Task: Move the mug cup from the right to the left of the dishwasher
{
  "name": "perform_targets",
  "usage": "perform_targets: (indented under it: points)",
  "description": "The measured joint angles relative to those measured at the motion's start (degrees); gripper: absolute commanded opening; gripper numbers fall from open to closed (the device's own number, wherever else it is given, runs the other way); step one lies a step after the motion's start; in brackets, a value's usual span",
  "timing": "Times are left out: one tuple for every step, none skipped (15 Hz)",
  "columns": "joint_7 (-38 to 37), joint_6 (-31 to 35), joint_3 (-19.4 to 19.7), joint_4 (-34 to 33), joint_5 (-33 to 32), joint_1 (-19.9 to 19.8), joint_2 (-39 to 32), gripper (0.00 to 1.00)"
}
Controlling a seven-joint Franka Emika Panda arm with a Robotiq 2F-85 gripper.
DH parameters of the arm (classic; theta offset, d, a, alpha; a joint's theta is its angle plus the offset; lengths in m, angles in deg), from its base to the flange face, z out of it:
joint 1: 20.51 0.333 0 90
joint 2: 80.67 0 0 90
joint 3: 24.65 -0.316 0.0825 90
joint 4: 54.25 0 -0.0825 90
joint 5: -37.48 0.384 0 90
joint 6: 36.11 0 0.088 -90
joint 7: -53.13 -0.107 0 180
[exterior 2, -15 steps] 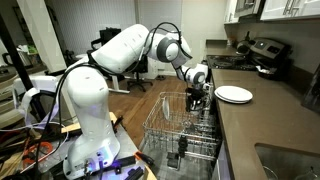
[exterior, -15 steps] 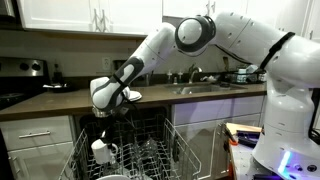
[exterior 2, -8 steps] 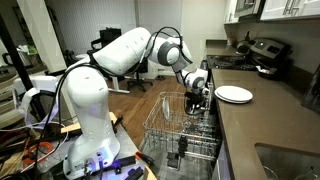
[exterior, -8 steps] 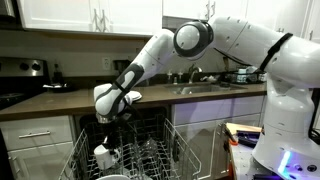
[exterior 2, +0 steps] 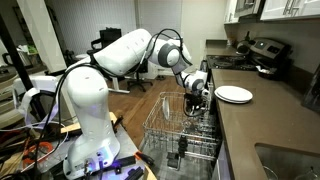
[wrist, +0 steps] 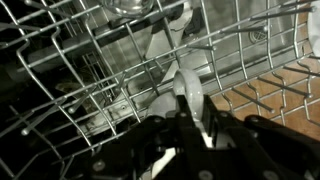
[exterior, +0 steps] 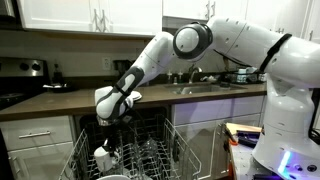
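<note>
I need to let go of the mug cup now, because the white mug cup's lower edge (exterior: 104, 169) is resting on the rack's wire bottom below my fingers.
The dishwasher rack (exterior: 160, 160) is pulled out, a light grey wire rack with upright tines; it also shows in an exterior view (exterior 2: 178, 128) and fills the wrist view (wrist: 70, 60). My gripper (exterior: 107, 142) reaches down into the rack's left part and is shut on the white mug cup (exterior: 102, 154). In the wrist view the mug's handle (wrist: 184, 88) sits pinched between my dark fingers (wrist: 222, 135), low among the tines. In an exterior view my gripper (exterior 2: 196, 103) hangs over the rack's far end and the mug is mostly hidden.
A flat white plate (exterior 2: 234, 94) lies on the dark counter (exterior: 60, 100) beside the rack. A stove (exterior: 20, 75) stands further along. A sink with a faucet (exterior: 197, 86) is on the other side. Glassware (exterior: 150, 152) stands in the rack's middle.
My gripper has gone down a little with the mug cup held in it, deeper into the left part of the rack. It stays shut.
</note>
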Motion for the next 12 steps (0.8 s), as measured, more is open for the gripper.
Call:
perform_targets:
  points:
    - [0.0, -0.1, 0.0, 0.0, 0.0, 0.0, 0.0, 0.49]
    - [0.0, -0.5, 0.1, 0.0, 0.0, 0.1, 0.0, 0.55]
    - [0.0, -1.0, 0.1, 0.0, 0.0, 0.1, 0.1, 0.6]
    - [0.0, -1.6, 0.1, 0.0, 0.0, 0.2, 0.2, 0.67]
    - [0.0, -2.3, 0.1, 0.0, 0.0, 0.2, 0.4, 0.73]
    - [0.0, -2.9, 0.1, 0.1, 0.0, 0.2, 0.7, 0.81]
    - [0.0, -3.4, 0.2, 0.1, 0.0, 0.2, 1.2, 0.86]
    - [0.0, -4.0, 0.2, 0.2, 0.0, 0.2, 1.8, 0.94]
    - [0.0, -4.6, 0.2, 0.3, 0.0, 0.2, 2.6, 0.97]
    - [0.1, -5.4, 0.2, 0.6, 0.0, 0.2, 3.6, 1.0]
    - [0.2, -6.3, 0.2, 1.0, 0.0, 0.2, 4.8, 1.0]
    - [0.4, -7.5, 0.1, 1.6, 0.0, 0.2, 6.0, 1.0]
